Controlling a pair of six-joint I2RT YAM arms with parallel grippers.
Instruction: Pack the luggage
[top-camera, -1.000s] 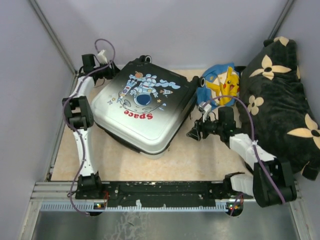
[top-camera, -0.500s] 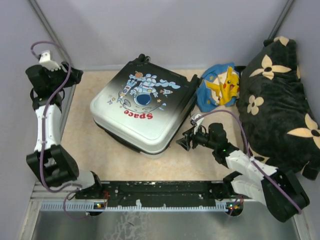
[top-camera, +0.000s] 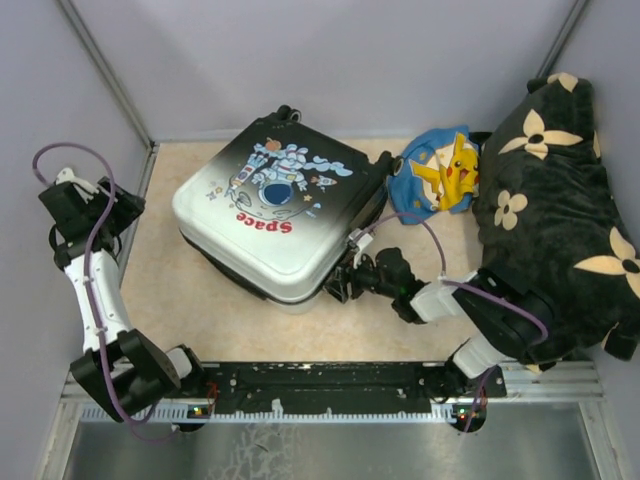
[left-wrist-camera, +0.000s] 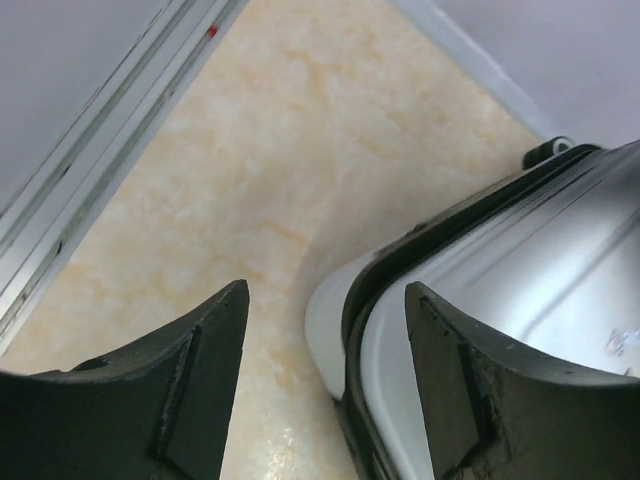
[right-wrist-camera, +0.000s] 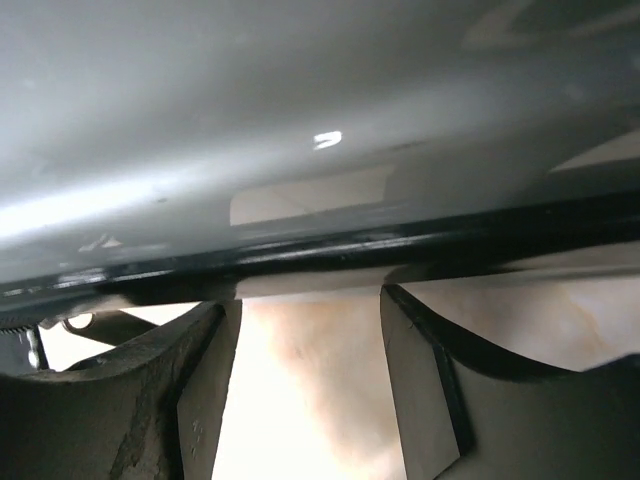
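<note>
The left gripper grabs the luggage (top-camera: 280, 210) by the middle of its black handle next, so the luggage's printed shell stays free to be lifted.
The luggage (top-camera: 280, 210), a small hard-shell suitcase with an astronaut print and red "Space", lies flat and closed in the middle of the table. My left gripper (top-camera: 128, 205) is open and empty by the left wall, apart from the case. In the left wrist view (left-wrist-camera: 325, 292) its jaws frame the case's white corner (left-wrist-camera: 520, 280). My right gripper (top-camera: 337, 285) is open at the case's near right edge. In the right wrist view (right-wrist-camera: 303, 300) its fingertips sit just under the case's dark rim (right-wrist-camera: 300, 100), with nothing between them.
A yellow Pikachu plush (top-camera: 440, 175) lies right of the case. A big black flower-patterned cushion (top-camera: 560, 200) fills the right side. Grey walls close in the left, back and right. A metal rail (left-wrist-camera: 90, 170) runs along the left edge.
My left arm swung away from the case's far left corner to the left wall. My right gripper moved left and down to the case's near right edge. The case shifted slightly left.
</note>
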